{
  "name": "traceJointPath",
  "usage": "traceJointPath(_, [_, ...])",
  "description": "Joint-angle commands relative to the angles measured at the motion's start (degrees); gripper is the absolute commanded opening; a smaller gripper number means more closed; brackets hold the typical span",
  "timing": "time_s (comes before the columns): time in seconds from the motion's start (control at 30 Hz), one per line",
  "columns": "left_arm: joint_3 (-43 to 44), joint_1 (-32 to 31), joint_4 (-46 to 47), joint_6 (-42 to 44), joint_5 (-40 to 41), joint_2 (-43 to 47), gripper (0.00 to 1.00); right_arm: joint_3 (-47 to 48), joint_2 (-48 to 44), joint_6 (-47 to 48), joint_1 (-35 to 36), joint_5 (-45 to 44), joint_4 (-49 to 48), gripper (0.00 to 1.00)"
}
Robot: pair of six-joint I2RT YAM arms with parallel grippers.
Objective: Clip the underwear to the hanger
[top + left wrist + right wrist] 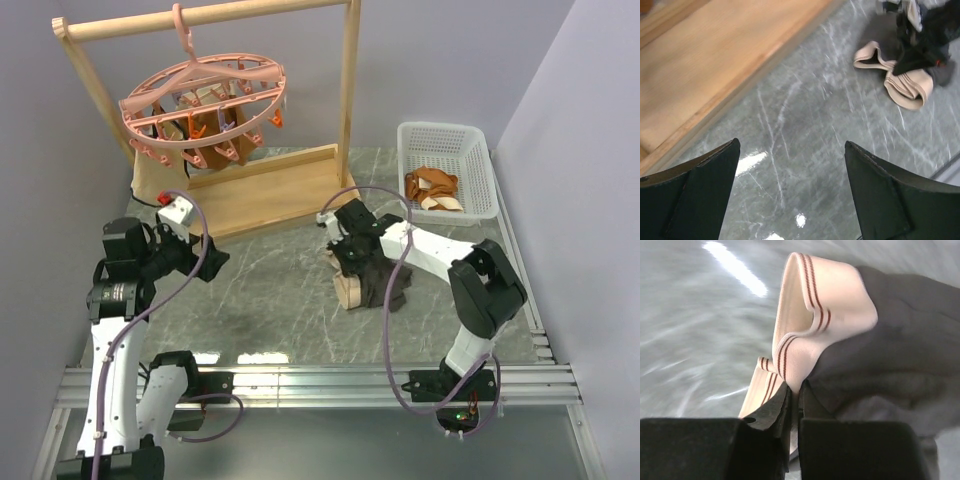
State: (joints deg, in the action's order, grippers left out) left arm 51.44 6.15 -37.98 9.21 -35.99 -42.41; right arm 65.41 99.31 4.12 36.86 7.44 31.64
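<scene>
I should next use my left gripper to grab the underwear by its beige striped waistband (347, 289), so that I can spread it to clip it to the hanger.
The underwear (372, 283) lies bunched on the table's middle, dark brown-grey with a pale beige striped waistband (810, 315). My right gripper (796, 390) is shut on the waistband's fold; in the top view the right gripper (352, 262) sits right over the garment. The underwear also shows far off in the left wrist view (907, 82). My left gripper (790, 150) is open and empty over bare table, left of the garment (205, 255). The pink round hanger (205, 105) hangs by its hook from the wooden rack, with several garments clipped under it.
The wooden frame rack (270, 190) stands at the back left; its base board (705, 65) lies just beyond my left gripper. A white basket (485, 170) with orange-and-cream garments (432, 188) stands at the back right. Walls close both sides.
</scene>
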Motion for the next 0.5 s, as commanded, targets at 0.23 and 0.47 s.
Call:
traceJointPath(0.23, [-10.0,-1.4,-8.2,38.1,-17.2,7.4,0.95,1.0,-14.0,28.4,5.8,30.8,3.5,0.00])
traceJointPath(0.47, [-18.3,-4.0,-9.5,67.2,-22.4,10.2,0.94,1.8,-13.9,41.6,5.7,38.9,10.8,0.00])
